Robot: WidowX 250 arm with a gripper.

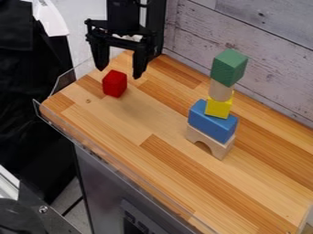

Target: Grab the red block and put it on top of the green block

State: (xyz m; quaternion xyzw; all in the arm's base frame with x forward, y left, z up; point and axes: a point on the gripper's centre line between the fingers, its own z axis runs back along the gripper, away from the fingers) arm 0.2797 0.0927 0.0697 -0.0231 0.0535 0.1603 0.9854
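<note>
The red block's bottom needs to be free to sit on the green block [229,67], so my gripper should reach the red block and grab its opposite sides.
My gripper [120,71] hangs at the upper left of the camera view, its two fingers spread wide with nothing between them. The red block [114,83] rests on the wooden table just below and slightly left of the fingertips. To the right, the green block [229,67] tops a stack, sitting on a pale wooden cylinder [220,90]. Beneath that come a yellow block [218,108], a blue block [212,121] and, at the bottom, a natural wood arch [209,142].
The wooden table [156,183] has a clear raised plastic edge [116,160] along its left and front sides. A whitewashed plank wall [269,59] stands close behind the stack.
</note>
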